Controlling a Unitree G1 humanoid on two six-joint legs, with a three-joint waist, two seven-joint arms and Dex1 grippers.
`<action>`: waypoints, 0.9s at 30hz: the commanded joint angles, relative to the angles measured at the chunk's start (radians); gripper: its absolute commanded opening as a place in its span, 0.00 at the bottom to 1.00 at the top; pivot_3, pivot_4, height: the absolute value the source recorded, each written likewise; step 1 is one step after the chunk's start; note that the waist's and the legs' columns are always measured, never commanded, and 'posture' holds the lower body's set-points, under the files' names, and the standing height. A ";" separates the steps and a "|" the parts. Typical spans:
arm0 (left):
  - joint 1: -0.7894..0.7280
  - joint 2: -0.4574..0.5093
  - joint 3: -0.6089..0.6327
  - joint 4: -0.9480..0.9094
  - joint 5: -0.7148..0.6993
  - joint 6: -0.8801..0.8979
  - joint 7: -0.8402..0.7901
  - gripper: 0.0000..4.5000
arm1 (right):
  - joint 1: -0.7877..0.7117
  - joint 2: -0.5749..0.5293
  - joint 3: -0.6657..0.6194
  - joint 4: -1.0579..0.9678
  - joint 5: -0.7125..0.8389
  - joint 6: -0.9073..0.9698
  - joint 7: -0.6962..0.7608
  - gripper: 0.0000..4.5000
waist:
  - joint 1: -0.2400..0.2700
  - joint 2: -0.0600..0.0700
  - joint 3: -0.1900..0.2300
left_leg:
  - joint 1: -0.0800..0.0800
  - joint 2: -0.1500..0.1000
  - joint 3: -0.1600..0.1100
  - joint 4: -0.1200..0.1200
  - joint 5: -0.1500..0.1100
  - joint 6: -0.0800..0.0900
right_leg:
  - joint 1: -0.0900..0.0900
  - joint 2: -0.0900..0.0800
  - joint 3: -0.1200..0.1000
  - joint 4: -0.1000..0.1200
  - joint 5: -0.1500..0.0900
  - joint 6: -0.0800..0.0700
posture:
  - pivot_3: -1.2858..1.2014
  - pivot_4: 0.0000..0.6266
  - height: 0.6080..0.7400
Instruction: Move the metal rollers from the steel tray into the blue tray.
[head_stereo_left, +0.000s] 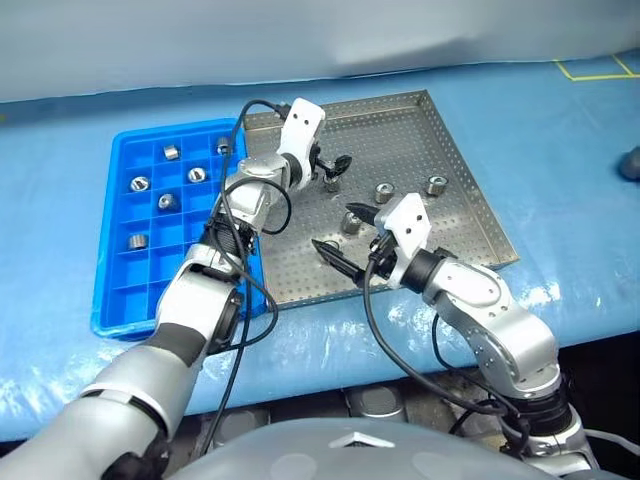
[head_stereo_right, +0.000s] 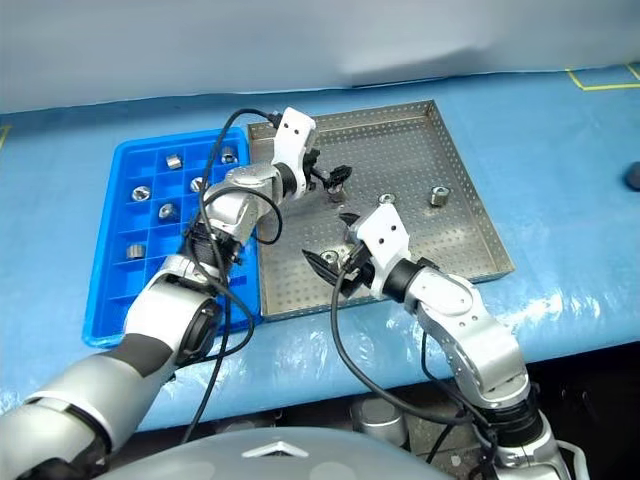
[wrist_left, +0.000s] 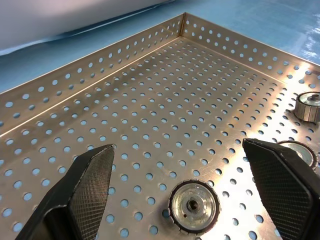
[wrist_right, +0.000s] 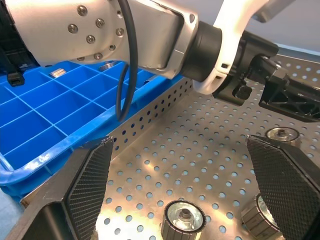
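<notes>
My fingers are still above the roller (head_stereo_left: 332, 184) with the steel tray's perforated bottom showing between them, so my left gripper lowers next, and only then closes on the roller.
The steel tray (head_stereo_left: 455, 130) lies mid-table with several metal rollers on its perforated floor, among them one (head_stereo_left: 436, 185) near the right rim and one (head_stereo_left: 383, 192) beside it. My left gripper (head_stereo_left: 335, 165) hangs open over a roller (wrist_left: 194, 206) that lies between its fingers (wrist_left: 92, 185), untouched. My right gripper (head_stereo_left: 345, 235) is open near the tray's front, low over a roller (wrist_right: 183, 217), with another roller (wrist_right: 260, 222) close by one finger. The blue tray (head_stereo_left: 110, 290) sits to the left and holds several rollers, such as one (head_stereo_left: 140, 184), in separate compartments.
My left arm (wrist_right: 125, 30) crosses over the blue tray's right edge and the steel tray's left rim, just ahead of my right gripper. A blue sheet (head_stereo_left: 560, 150) covers the table. A dark object (head_stereo_left: 630, 162) sits at the far right edge.
</notes>
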 joint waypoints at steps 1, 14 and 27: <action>-0.043 -0.013 0.003 0.079 0.041 -0.066 0.035 1.00 | 0.009 0.006 0.000 -0.051 0.003 -0.010 -0.010 1.00 | -0.008 0.000 0.000 | 0.000 0.000 0.000 0.000 0.000 0.000 | 0.000 0.000 0.000 0.000 0.000 0.000 | 0.41 0.24 1.00; 0.002 -0.032 -0.056 0.145 0.146 -0.058 -0.003 0.80 | -0.010 0.015 0.012 -0.038 -0.002 -0.014 -0.011 1.00 | -0.024 0.000 0.000 | 0.001 0.000 0.000 0.000 0.000 0.000 | 0.000 0.000 0.000 0.001 0.000 0.000 | 0.42 0.24 1.00; 0.305 0.042 0.114 -0.702 -0.030 0.207 0.027 0.40 | -0.045 0.015 0.030 -0.022 0.001 -0.013 0.008 1.00 | -0.016 0.000 0.000 | 0.002 0.001 0.001 0.000 0.002 -0.003 | 0.000 0.000 0.002 0.003 0.000 0.000 | 0.45 0.24 1.00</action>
